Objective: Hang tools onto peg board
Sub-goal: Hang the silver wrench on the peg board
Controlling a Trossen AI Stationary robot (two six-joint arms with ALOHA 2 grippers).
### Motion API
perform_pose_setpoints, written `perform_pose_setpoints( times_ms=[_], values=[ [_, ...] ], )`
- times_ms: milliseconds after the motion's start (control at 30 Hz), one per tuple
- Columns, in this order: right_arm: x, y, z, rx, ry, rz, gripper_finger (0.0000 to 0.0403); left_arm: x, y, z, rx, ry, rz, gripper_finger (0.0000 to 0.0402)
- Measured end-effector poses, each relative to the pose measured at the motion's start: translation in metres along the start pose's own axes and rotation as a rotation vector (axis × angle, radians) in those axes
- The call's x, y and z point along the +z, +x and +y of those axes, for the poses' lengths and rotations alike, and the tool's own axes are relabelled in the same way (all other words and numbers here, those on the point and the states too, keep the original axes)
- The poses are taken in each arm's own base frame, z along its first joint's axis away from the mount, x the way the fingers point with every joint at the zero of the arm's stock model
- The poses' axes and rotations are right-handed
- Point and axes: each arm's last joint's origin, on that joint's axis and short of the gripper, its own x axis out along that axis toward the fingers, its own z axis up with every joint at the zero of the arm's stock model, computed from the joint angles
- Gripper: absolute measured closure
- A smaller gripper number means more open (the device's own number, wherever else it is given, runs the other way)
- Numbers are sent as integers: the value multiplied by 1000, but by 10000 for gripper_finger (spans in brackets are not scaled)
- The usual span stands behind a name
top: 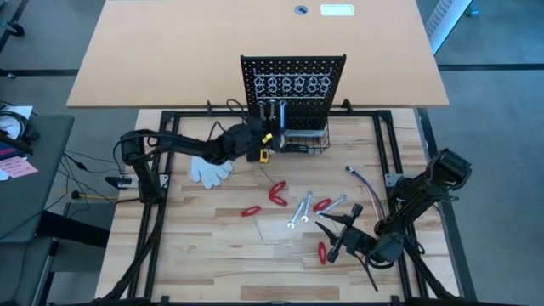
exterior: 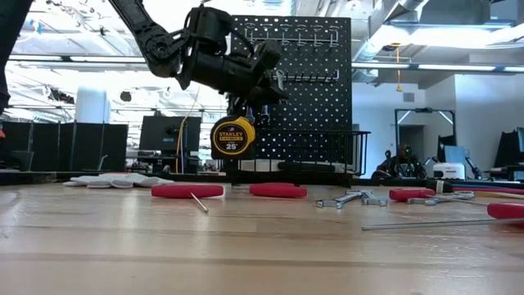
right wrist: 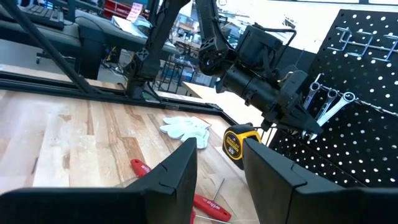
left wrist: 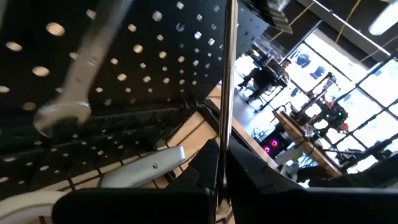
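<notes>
I should open my left gripper now. The wrench would hang, because the wrench's upper end [top: 282, 104] is on the peg board, level with the hanging wrenches.
The black peg board [top: 293, 85] stands upright at the table's far middle, with pale ring hooks [top: 293, 83] and a wire basket [top: 308, 143] at its base. Two silver wrenches [top: 272, 110] hang on it. My left gripper [top: 259, 140] is right in front of the board and is shut on a slim silver wrench [left wrist: 227, 74]. My right gripper [top: 327, 229] is open and empty at the near right, beside loose silver wrenches [top: 299, 212] and red-handled tools [top: 278, 194] lying flat on the table. My left gripper pinches the slim silver wrench between its two fingers [left wrist: 205, 180] at one end of the shaft [left wrist: 222, 146]. The wrench shows edge-on and sticks out past the fingertips toward the peg board [left wrist: 124, 56]. It is lifted clear of the table.
A yellow tape measure [top: 265, 155] hangs clear of the table just below my left gripper. A white glove [top: 210, 170] lies to its left. Coloured wires [top: 357, 175] lie at the right. A black frame [top: 399, 153] borders the wooden work area.
</notes>
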Motion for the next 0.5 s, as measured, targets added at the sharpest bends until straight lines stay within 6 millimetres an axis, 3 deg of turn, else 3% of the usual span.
perform_pose_setpoints(
  times_ms=[200,500],
  values=[
    [0,0,0,0,0,0,267,0,0,1,12,-13,5,381],
    [0,0,0,0,0,0,267,-6,0,6,63,-46,58,287]
  ],
)
